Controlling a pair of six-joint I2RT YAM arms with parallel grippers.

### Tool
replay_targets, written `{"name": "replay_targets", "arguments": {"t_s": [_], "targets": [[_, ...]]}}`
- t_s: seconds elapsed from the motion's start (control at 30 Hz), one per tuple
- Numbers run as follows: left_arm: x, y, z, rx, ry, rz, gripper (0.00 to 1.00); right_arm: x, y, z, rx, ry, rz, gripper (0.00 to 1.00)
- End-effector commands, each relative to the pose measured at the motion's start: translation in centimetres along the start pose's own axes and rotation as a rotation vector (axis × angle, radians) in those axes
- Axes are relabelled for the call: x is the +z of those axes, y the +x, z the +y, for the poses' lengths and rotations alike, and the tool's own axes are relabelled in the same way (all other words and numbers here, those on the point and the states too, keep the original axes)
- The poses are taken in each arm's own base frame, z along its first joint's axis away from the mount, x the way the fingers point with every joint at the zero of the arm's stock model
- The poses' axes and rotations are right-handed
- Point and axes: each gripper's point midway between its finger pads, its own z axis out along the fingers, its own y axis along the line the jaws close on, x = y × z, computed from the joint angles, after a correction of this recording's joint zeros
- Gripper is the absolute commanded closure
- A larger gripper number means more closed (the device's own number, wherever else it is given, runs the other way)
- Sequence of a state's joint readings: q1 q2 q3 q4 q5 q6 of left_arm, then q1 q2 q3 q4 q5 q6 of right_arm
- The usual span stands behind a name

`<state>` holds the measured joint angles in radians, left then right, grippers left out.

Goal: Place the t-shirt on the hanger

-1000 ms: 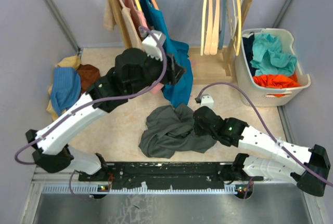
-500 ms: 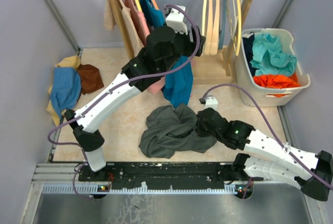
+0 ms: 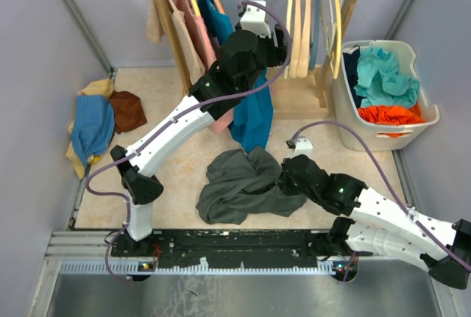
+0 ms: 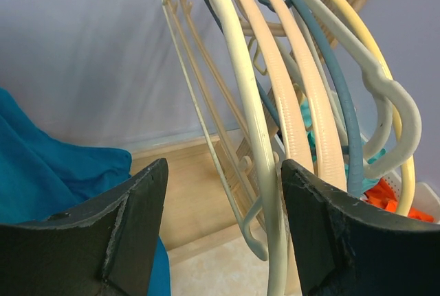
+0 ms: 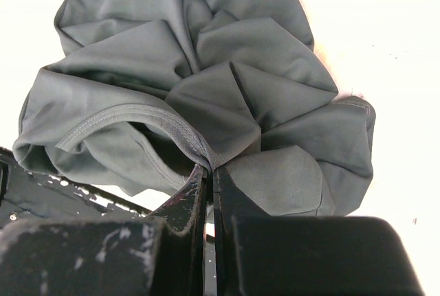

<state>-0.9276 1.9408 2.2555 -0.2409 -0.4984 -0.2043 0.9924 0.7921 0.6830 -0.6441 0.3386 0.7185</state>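
Note:
The left gripper grips the nearest pale hanger by its near sloping arm [image 3: 288,51] next. That leaves the hook and opposite arm free to insert into the t-shirt [image 3: 243,183].
The t-shirt [image 3: 243,183] lies crumpled in a dark grey heap on the floor in front of the arms. My right gripper [image 3: 282,182] is at its right edge, shut on a pinched fold of the t-shirt [image 5: 206,83]; its tips [image 5: 210,169] meet on the cloth. Several pale hangers [image 3: 298,23] hang on the rack at the back. My left gripper [image 3: 282,40] is raised to them and open. In the left wrist view the left gripper [image 4: 223,169] has its jaws wide apart, with the nearest pale hanger [image 4: 251,131] between them, close to the right finger [image 4: 323,227]. Whether it touches is unclear.
The wooden rack [image 3: 169,15] also holds a teal-blue shirt [image 3: 254,115] and a pink garment [image 3: 193,26]. Yellow and blue hangers [image 4: 357,69] hang behind the pale ones. A white basket [image 3: 346,100] of clothes stands at the right. A clothes pile [image 3: 96,122] lies at the left.
My left arm has swung up and to the right, from in front of the teal-blue shirt to the hangers. My right gripper stays shut on the t-shirt, shifted slightly.

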Motion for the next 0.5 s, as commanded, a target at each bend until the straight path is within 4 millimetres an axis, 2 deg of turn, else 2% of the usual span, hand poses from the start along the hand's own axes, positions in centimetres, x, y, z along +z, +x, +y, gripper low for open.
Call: {"name": "replay_targets", "arguments": {"t_s": [0.0,0.47], "targets": [[0.6,-1.4,-0.1,-0.02,-0.005,-0.052,0.27,-0.1,-0.4,-0.1,0.021,-0.003,-0.028,1.0],[2.1,-1.0,2.1,0.041,-0.108,-0.083,0.27,-0.3,-0.6,-0.1,0.014,-0.011,-0.043,1.0]]}}
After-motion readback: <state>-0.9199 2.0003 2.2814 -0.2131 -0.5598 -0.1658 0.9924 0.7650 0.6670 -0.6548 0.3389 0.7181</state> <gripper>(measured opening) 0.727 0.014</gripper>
